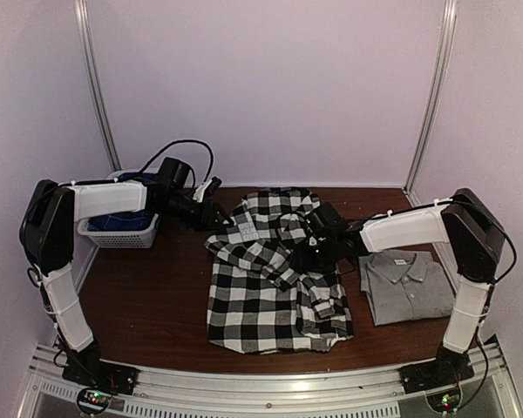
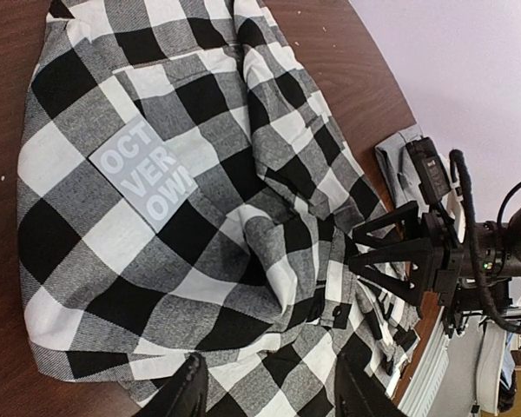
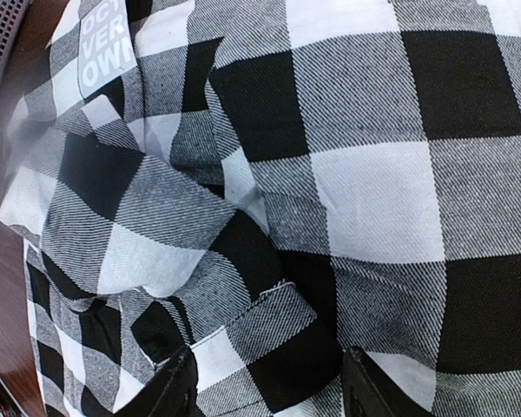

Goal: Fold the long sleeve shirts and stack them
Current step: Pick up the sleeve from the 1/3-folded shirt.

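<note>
Next, my right gripper grabs the cuff end of the flannel shirt's bunched sleeve, to draw the sleeve straight for folding.
The black-and-white check flannel shirt lies rumpled in the middle of the table, its white lettering patch facing up. The grey collared shirt lies folded flat at the right; its edge shows in the left wrist view. My left gripper is open at the flannel's far left edge, with both fingers over the cloth. My right gripper is open over the flannel's right side, close above bunched folds. It also shows in the left wrist view. Neither holds anything.
A white mesh basket holding something blue stands at the far left, under the left arm; its corner shows in the right wrist view. Brown tabletop shows left of the flannel. Walls enclose the back and sides.
</note>
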### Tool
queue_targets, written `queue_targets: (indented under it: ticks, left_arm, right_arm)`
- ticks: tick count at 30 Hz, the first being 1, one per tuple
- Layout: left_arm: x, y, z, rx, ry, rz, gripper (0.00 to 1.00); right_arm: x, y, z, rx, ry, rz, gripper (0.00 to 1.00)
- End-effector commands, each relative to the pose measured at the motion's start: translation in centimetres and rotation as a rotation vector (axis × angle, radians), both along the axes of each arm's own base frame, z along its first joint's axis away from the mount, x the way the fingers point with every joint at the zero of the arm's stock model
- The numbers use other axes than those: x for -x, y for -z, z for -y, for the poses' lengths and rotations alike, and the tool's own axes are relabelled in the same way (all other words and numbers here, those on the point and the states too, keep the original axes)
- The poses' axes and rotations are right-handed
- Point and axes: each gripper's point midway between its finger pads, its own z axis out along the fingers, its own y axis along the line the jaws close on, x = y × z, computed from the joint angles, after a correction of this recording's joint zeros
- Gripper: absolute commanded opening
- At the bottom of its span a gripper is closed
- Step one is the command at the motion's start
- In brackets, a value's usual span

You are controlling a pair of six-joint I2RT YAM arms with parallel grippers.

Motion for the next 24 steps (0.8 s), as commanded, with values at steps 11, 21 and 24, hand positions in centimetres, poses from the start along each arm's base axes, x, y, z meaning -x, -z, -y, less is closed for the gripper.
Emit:
queue_targets:
  ticks: [11, 21, 24]
  left_arm:
    - [-0.3, -1.0, -0.2, 0.008, 0.002, 0.042, 0.5]
    - [-0.3, -0.8, -0.3, 0.005, 0.002, 0.042, 0.5]
    - [-0.3, -0.7, -0.3, 0.003, 0.002, 0.041, 0.5]
  right_arm:
    - [-0.6, -0.8, -1.2, -0.024, -0.002, 0.008, 0.56]
    - [-1.0, -1.7, -2.0, -0.024, -0.018, 0.037, 0.45]
    - [-0.9, -1.5, -2.2, -0.024, -0.023, 0.032, 0.4]
